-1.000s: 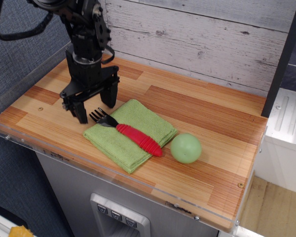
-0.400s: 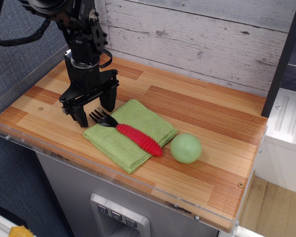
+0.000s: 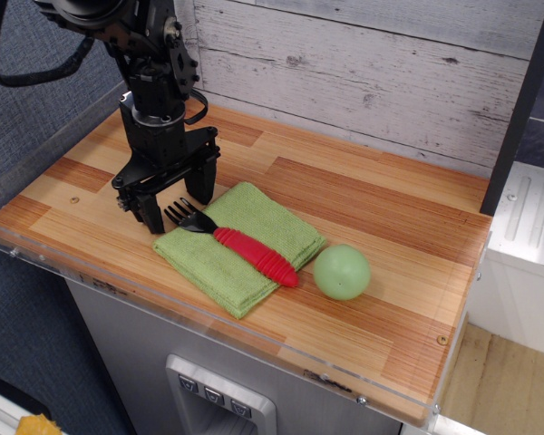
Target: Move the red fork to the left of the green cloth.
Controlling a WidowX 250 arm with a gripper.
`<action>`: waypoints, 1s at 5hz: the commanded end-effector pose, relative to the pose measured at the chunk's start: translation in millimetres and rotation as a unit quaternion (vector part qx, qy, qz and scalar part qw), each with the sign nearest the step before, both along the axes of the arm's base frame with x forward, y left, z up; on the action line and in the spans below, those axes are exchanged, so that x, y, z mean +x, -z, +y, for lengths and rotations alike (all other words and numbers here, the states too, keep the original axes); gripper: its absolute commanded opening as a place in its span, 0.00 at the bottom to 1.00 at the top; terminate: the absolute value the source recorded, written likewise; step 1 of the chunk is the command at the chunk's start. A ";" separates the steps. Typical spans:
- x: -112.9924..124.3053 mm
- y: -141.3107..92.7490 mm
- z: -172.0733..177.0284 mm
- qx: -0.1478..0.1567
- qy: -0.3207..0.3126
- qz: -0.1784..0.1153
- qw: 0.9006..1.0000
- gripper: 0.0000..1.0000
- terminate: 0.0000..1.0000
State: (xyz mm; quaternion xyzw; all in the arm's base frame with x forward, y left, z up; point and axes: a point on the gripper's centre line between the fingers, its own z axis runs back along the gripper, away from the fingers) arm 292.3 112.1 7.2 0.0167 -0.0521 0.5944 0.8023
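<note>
The red fork needs to move off the green cloth (image 3: pixel 274 221), so my gripper should next grab the fork's dark tine end (image 3: pixel 189 216).
The red fork (image 3: pixel 254 255) lies diagonally on the green cloth (image 3: pixel 274 221), red ribbed handle toward the lower right, dark tines (image 3: pixel 180 216) at the cloth's upper left corner. The green cloth is a folded light green square on the wooden table. My black gripper (image 3: pixel 174 207) stands upright at the cloth's left corner, just above and beside the fork's tines. Its two fingers are spread apart and hold nothing.
A pale green ball (image 3: pixel 341 271) rests on the table just right of the cloth, near the handle's end. A grey plank wall (image 3: pixel 363 72) runs behind. A clear raised rim (image 3: pixel 36 237) edges the table's left and front. A dark post (image 3: pixel 521 100) stands at the right.
The gripper has shifted very slightly down since a second ago. The fork, cloth and ball have not moved.
</note>
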 end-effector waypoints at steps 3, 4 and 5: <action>-6.3 -15.3 0.0 -0.005 0.010 0.002 1.000 1.00 0.00; -5.9 -17.9 2.9 -0.018 0.020 0.006 1.000 1.00 0.00; -6.2 -27.2 2.7 -0.024 0.018 -0.008 1.000 0.00 0.00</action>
